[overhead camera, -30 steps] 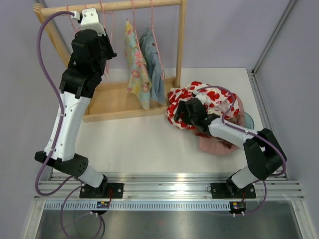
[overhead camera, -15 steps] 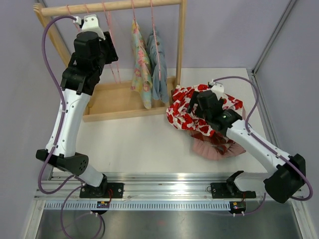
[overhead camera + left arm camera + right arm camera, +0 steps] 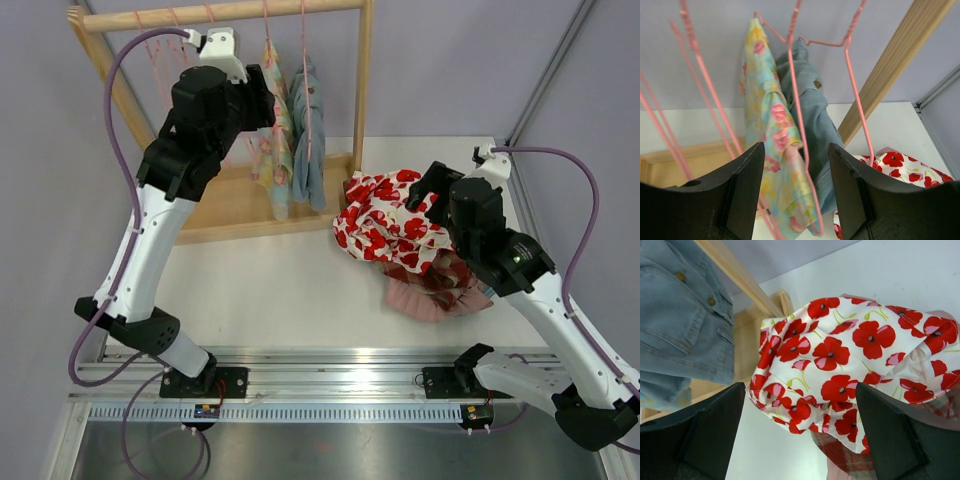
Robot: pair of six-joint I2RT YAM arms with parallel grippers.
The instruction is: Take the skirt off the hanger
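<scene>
Next, my left gripper reaches the floral skirt's pink hanger and grabs its bare near-side wire (image 3: 800, 123), leaving the cloth free for removal.
Two skirts hang on pink wire hangers from the wooden rack's rail (image 3: 230, 12): a pastel floral skirt (image 3: 272, 160) (image 3: 771, 130) and a denim skirt (image 3: 308, 150) (image 3: 815, 115) right of it. My left gripper (image 3: 262, 100) (image 3: 796, 147) is up at the rack, open. The floral skirt's lower part and a pink hanger wire (image 3: 799, 115) lie just beyond the gap between its jaws, unclamped. My right gripper (image 3: 432, 190) (image 3: 800, 387) hovers open above a poppy-print garment (image 3: 385, 220) (image 3: 840, 350) on the table, holding nothing.
Several empty pink hangers (image 3: 160, 60) (image 3: 700, 75) hang at the rail's left end. The rack's post (image 3: 362, 80) and wooden base (image 3: 225, 205) stand beside the clothes pile. Plaid and pink cloth (image 3: 435, 290) lies under the poppy garment.
My left gripper has opened and swung right along the rail, from the empty hangers to the floral skirt. My right arm has lifted off the clothes pile and drawn back to the right.
</scene>
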